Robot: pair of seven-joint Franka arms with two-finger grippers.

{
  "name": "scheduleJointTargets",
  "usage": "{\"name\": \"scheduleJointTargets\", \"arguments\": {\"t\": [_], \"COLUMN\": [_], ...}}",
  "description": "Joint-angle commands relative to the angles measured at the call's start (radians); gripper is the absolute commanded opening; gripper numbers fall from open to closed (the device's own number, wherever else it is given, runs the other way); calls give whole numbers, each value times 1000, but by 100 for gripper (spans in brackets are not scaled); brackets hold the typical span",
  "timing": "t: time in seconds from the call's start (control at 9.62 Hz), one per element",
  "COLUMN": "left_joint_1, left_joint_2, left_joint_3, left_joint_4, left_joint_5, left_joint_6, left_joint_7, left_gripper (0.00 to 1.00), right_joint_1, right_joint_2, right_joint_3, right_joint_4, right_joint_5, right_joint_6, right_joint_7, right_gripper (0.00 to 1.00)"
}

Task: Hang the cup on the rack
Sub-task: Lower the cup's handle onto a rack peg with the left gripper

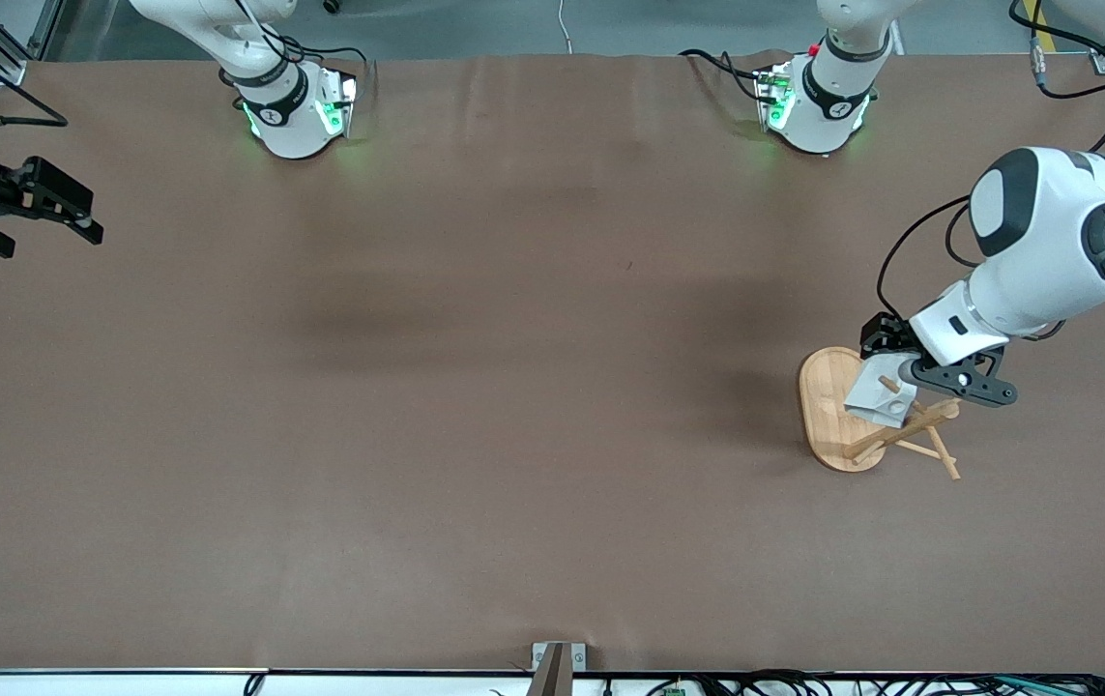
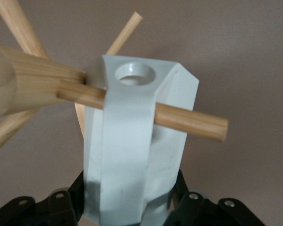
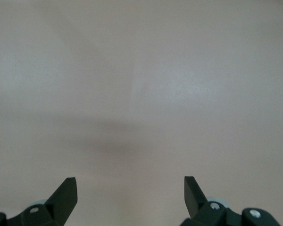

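The left gripper is ready to open, because the peg (image 2: pixel 194 124) runs through the cup's handle (image 2: pixel 126 146) and the cup would hang on the peg.
The white faceted cup (image 1: pixel 879 400) hangs in the air over the oval base of the bamboo rack (image 1: pixel 825 401), toward the left arm's end of the table. My left gripper (image 1: pixel 908 373) is shut on the cup's body. In the left wrist view the cup (image 2: pixel 132 155) sits between the black fingers (image 2: pixel 181 197) of the left gripper (image 2: pixel 129 205). A thin peg (image 2: pixel 188 120) from the central post (image 2: pixel 23 84) runs through the cup's handle, between the handle strap and the body. My right gripper (image 1: pixel 54 237) waits open over bare table at the right arm's end, holding nothing (image 3: pixel 131 188).
Other pegs (image 1: pixel 939 452) of the rack stick out toward the front camera and close around the cup (image 2: pixel 125 33). The brown table surface (image 1: pixel 513 387) stretches between the two arms. A small metal bracket (image 1: pixel 557 657) sits at the table's front edge.
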Motion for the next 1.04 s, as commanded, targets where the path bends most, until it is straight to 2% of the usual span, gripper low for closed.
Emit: {"name": "scheduleJointTargets", "arguments": {"t": [0.0, 0.52, 0.94], "left_joint_1": [8, 2, -1], "left_joint_2": [66, 37, 23], "left_joint_3": [-5, -10, -20], "left_joint_4": [18, 107, 306], "left_joint_5": [0, -2, -2], "left_joint_6": [9, -50, -251], "left_joint_7": [7, -11, -100], "left_gripper": [99, 100, 100], "right_joint_1": [-8, 6, 13], "right_joint_2": [11, 17, 15], "right_joint_3": [3, 5, 5], "right_joint_4": [21, 41, 29], "right_joint_5": [-18, -21, -21], "right_joint_6": [-5, -10, -15], "right_joint_7": [9, 90, 113], "right_gripper": [100, 100, 100]}}
